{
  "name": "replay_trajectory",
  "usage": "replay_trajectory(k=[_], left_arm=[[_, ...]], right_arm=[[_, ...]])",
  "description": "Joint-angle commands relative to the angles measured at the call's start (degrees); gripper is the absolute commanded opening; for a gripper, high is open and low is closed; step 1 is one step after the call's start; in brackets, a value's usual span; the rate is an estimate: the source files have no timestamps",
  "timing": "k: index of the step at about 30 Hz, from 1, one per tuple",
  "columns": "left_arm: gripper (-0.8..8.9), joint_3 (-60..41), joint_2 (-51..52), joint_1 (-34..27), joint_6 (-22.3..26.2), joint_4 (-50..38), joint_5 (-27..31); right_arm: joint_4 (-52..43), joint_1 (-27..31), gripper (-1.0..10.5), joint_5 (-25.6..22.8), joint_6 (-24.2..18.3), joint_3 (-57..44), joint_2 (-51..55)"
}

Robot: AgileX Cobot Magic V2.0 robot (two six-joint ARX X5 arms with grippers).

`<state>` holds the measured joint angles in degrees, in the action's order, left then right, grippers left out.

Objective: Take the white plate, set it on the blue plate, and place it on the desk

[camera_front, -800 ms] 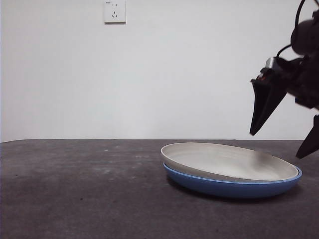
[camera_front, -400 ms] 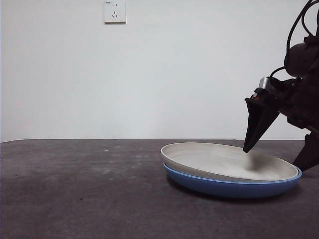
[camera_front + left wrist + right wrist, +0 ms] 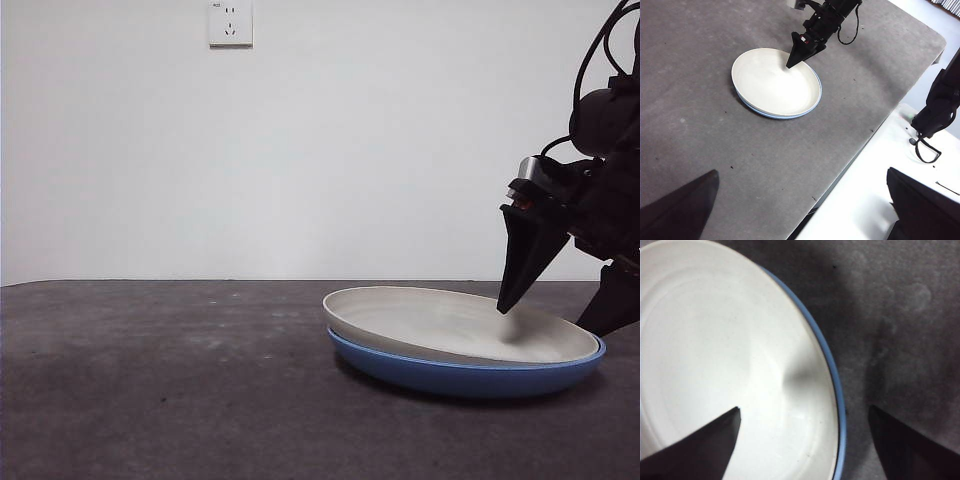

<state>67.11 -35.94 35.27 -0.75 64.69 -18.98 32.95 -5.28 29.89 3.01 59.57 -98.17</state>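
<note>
The nested plates need to be grabbed by their rims next with my right gripper, so that the stacked plates can move across the desk.
The white plate (image 3: pixel 440 322) lies nested in the blue plate (image 3: pixel 460 378) on the desk (image 3: pixel 150 380), right of the middle in the front view. My right gripper (image 3: pixel 804 409) is open and straddles the plates' right rim. One jaw hangs just above the white plate's inside (image 3: pixel 715 340). The other jaw is outside the blue rim (image 3: pixel 838 390), over the desk (image 3: pixel 905 315). It holds nothing. My left gripper (image 3: pixel 801 172) is open and empty, high above the desk and far from the plates (image 3: pixel 775 82).
A wall socket (image 3: pixel 230 22) is on the white wall behind. The left wrist view shows the desk's edge (image 3: pixel 850 165), and beyond it a white surface with a black stand (image 3: pixel 932 112).
My right gripper has come down from above the plates' right side to their rim, with one jaw now over the white plate's inside. The plates have not moved.
</note>
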Motion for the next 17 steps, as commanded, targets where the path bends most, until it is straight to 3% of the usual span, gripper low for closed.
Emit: replay_trajectory(k=[1,11,17], left_arm=[[6.26,0.6,-0.2,0.2,-0.1,-0.5,-0.1],[6.26,0.6,-0.2,0.2,-0.2,-0.4,-0.1],[6.26,0.6,-0.2,0.2,-0.2,-0.3,-0.1]], right_arm=[[0.1,-0.1,2.9,-0.1,-0.6,0.4,-1.5],[2.4,-0.1,0.1,-5.0,-0.3,0.4,-1.5],[2.8,0.3,0.1,-5.3,0.2,0.8,-1.4]])
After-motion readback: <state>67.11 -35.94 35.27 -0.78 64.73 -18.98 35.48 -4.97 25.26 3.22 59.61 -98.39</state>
